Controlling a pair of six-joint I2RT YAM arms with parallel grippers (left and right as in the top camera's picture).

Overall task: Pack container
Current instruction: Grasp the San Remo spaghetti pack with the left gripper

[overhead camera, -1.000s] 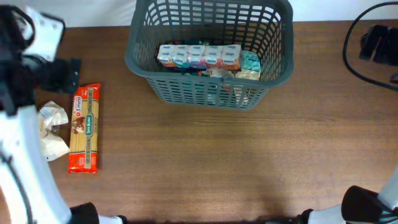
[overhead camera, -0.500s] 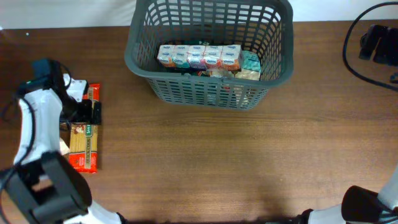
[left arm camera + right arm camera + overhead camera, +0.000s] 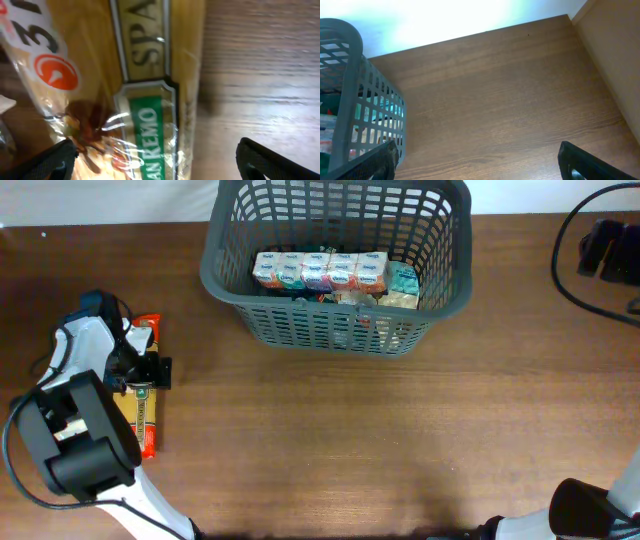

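My left gripper grabs the spaghetti packet across its width near its middle next, leaving both ends of the packet free to pack it lengthwise into the basket.
The dark grey lattice basket stands at the table's far middle and holds a row of small cartons; its wall also shows in the right wrist view. A red and yellow spaghetti packet lies at the left, partly under my left arm. My left gripper is low over it. In the left wrist view the packet fills the left and middle, with bare table on the right, and the open left gripper straddles its width without closing on it. My right gripper is open and empty above bare table, right of the basket.
My right gripper and its black cable are at the far right. A scrap of white wrapper shows beside the spaghetti packet. A pale wall edge borders the table on the right.
My left arm has come almost straight down over the spaghetti packet, covering the white wrapper beside it. The basket and right arm have not moved.
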